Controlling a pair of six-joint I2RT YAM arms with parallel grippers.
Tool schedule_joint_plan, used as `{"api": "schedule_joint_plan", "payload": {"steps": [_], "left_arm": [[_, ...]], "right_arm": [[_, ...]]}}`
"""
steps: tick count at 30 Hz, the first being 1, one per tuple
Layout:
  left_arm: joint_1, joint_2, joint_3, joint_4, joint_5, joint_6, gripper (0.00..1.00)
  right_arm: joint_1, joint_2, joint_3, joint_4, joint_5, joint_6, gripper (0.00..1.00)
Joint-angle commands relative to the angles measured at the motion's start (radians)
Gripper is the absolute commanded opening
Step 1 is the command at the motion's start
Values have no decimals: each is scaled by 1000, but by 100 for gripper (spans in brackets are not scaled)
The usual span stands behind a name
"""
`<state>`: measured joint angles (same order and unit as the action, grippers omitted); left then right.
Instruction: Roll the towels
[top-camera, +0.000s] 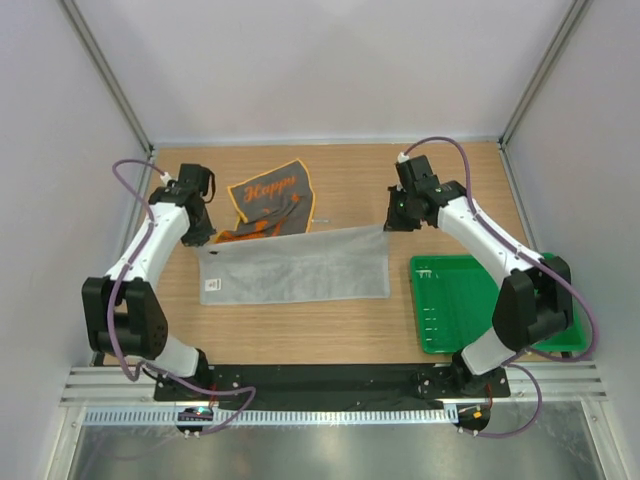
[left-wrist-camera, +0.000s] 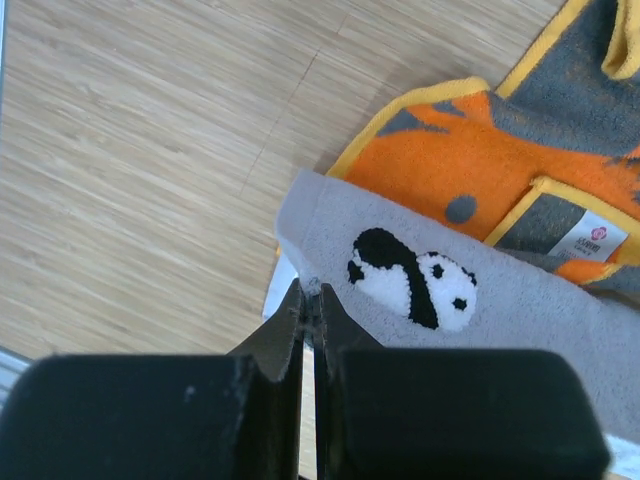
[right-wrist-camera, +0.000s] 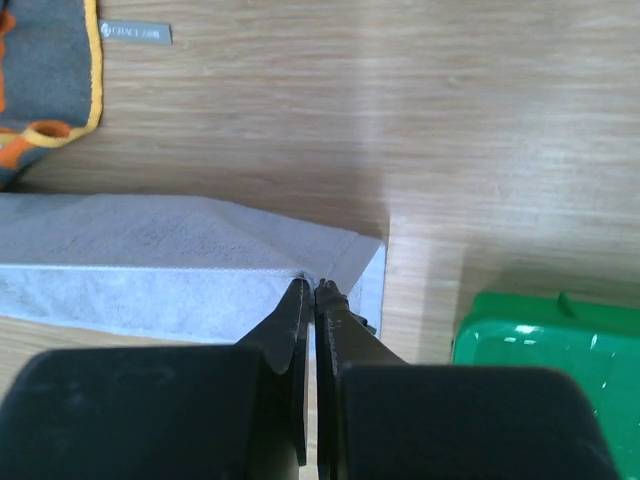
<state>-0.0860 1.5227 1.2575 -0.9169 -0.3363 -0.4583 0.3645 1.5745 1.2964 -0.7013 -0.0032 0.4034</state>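
Note:
The grey towel's corner stays in my right gripper for now, and I should move it about 7 cm back toward my base and about 6 cm down before letting go. The towel's lower layer shows past it, so if I opened now, it would drop short of the towel's near edge.
A light grey towel stretches across the middle of the table, its far edge lifted at both corners. My left gripper is shut on its far left corner, beside a panda patch. My right gripper is shut on the far right corner. Behind the grey towel lies the dark grey towel with orange print, yellow edges and an orange underside. Its near part is rumpled and touches the grey towel's far edge.
A green plastic tray sits at the right, close to the grey towel's right end and under my right arm. A small grey label lies on the wood beside the dark towel. White walls close in the table.

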Motion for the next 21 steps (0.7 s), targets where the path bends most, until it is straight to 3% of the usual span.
{"api": "schedule_joint_plan", "payload": {"steps": [1,10,21], "left_arm": [[11,-97,-77,32,-67,-5,0],[11,-352,-323,159,-112,55,0],[12,-371,-345,182,19,99,0]], "right_arm": [[-13,-91,-72,13,58,29,1],[-13,-176,-256,72,-15,75,1],[-12,-194,-347,89,-1,81,1]]}}
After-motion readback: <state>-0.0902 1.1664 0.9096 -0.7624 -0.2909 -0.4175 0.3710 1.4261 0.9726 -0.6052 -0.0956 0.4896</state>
